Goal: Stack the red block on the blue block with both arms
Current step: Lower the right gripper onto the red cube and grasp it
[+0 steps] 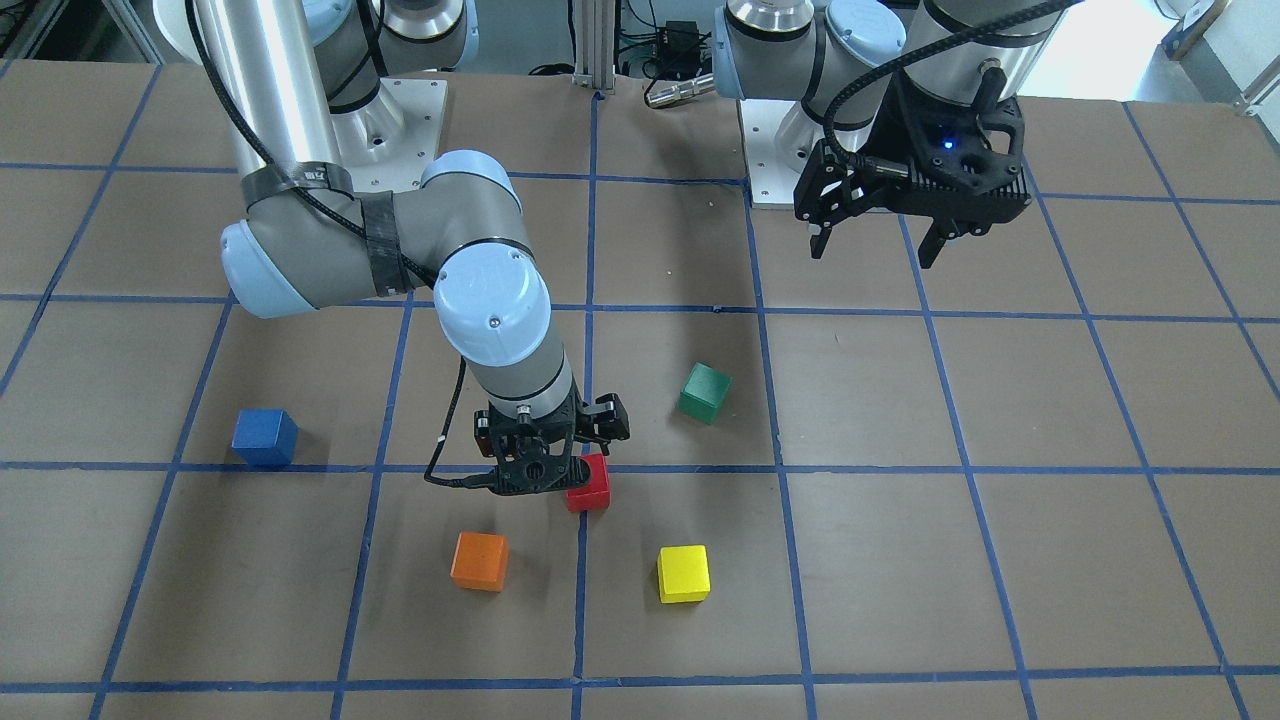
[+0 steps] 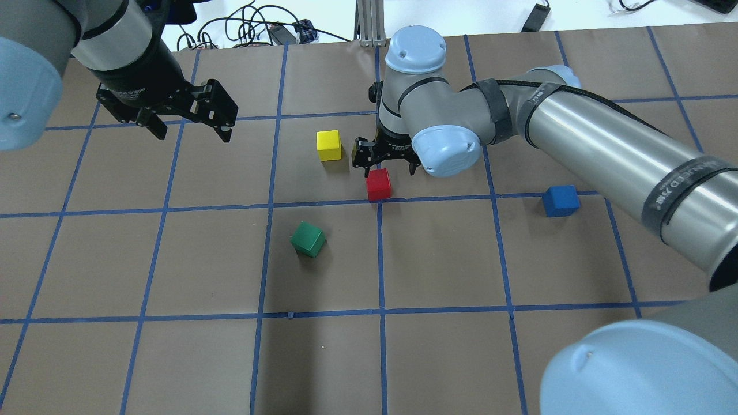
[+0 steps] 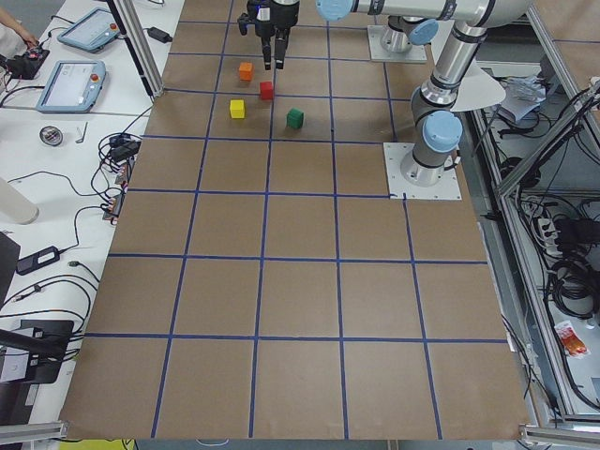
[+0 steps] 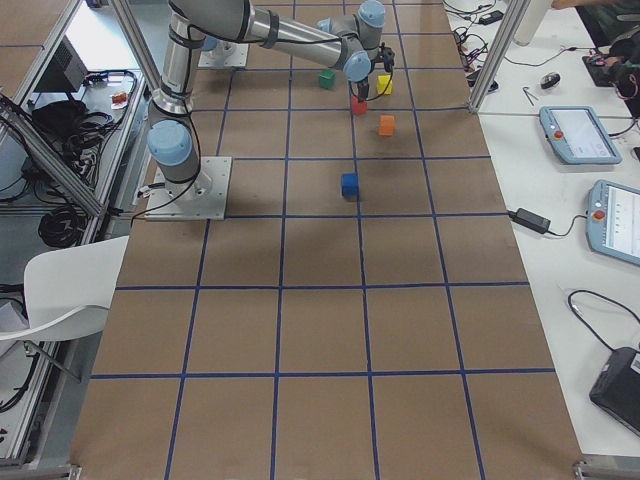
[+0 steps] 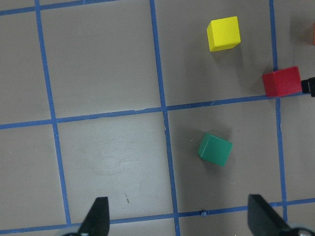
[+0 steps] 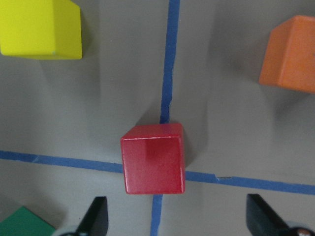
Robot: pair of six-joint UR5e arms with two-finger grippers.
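Observation:
My right gripper grabs the red block (image 1: 588,485) by its opposite sides next, to stack it on the blue block (image 1: 265,437).
The red block (image 1: 588,485) sits on a blue tape crossing near the table's middle; it also shows in the overhead view (image 2: 379,184) and the right wrist view (image 6: 154,158). My right gripper (image 2: 390,167) hovers just above it, open, with a finger on either side of the block (image 6: 179,219) and not touching it. The blue block (image 1: 265,437) stands alone toward my right side (image 2: 560,200), apart from both grippers. My left gripper (image 2: 193,134) is open and empty, raised above the table far to the left (image 1: 873,252).
A green cube (image 2: 308,239) lies tilted near the red block on the robot's side. A yellow cube (image 2: 328,145) and an orange cube (image 1: 480,560) stand just beyond the red block. The arm bases (image 1: 400,130) are bolted at the robot's edge.

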